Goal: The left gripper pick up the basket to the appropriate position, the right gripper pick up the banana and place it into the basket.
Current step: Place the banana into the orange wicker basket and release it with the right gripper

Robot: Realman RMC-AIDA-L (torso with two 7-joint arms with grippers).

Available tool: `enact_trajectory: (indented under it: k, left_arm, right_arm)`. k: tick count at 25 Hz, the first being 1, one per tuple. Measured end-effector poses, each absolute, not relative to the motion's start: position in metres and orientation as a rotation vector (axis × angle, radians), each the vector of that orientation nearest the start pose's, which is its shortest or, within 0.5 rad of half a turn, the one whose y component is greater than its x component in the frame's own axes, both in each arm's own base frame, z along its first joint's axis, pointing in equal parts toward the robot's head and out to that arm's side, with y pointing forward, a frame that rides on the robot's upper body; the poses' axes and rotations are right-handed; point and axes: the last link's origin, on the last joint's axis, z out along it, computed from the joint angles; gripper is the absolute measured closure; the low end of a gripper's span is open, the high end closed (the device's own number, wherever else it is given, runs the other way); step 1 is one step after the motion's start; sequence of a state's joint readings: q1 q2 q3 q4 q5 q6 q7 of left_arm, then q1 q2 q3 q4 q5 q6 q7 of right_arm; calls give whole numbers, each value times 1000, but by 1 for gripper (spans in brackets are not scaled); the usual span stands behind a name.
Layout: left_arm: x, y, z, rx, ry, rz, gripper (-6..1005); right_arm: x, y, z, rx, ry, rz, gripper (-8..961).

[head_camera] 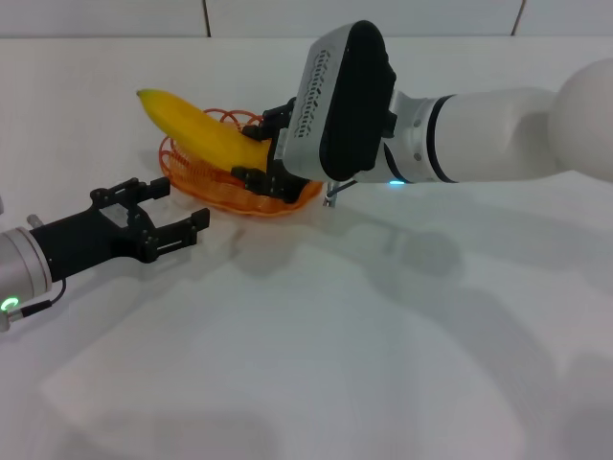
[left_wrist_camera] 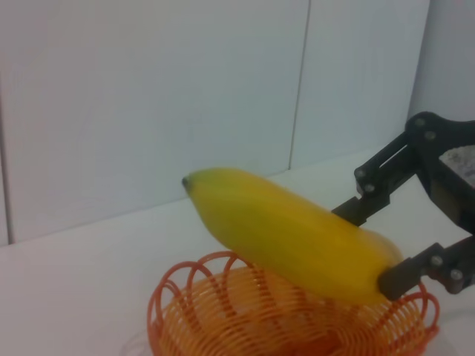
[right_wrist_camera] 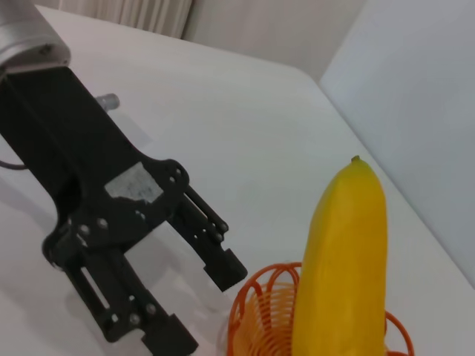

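Observation:
My right gripper should open now. The banana's lower end hangs in over the orange wire basket, inside the basket's rim, so the banana would lie in the basket.
The orange wire basket sits on the white table. The yellow banana slants over it, its free tip raised past the basket's far-left rim. My right gripper is shut on the banana's lower end, just above the basket's middle. My left gripper stands open on the near-left side of the basket, close to the rim and holding nothing. The left wrist view shows the banana over the basket, clamped by the right gripper. The right wrist view shows the banana, basket and open left gripper.
The white table stretches out in front of the basket. A white panelled wall runs along the back edge. The right arm's white forearm reaches in from the right, above the table.

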State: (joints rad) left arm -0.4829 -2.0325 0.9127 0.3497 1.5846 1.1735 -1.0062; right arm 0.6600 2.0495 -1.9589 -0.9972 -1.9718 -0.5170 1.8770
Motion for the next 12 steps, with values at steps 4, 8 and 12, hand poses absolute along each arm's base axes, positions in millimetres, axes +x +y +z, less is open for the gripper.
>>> enact_trajectory:
  k: [4,8,12]
  left_arm:
    - [-311,335,-30,-2440,-599,-586,197]
    - [-311,335,-30,-2440,-599,-586,197]
    - [-311,335,-30,-2440,-599,-586,197]
  right_arm:
    - [129,381,-115,-2637,-81,39,474]
    - [129,381,-115,-2637,-82,40,471]
    - [128,381,-115,-2640,-84,41,469]
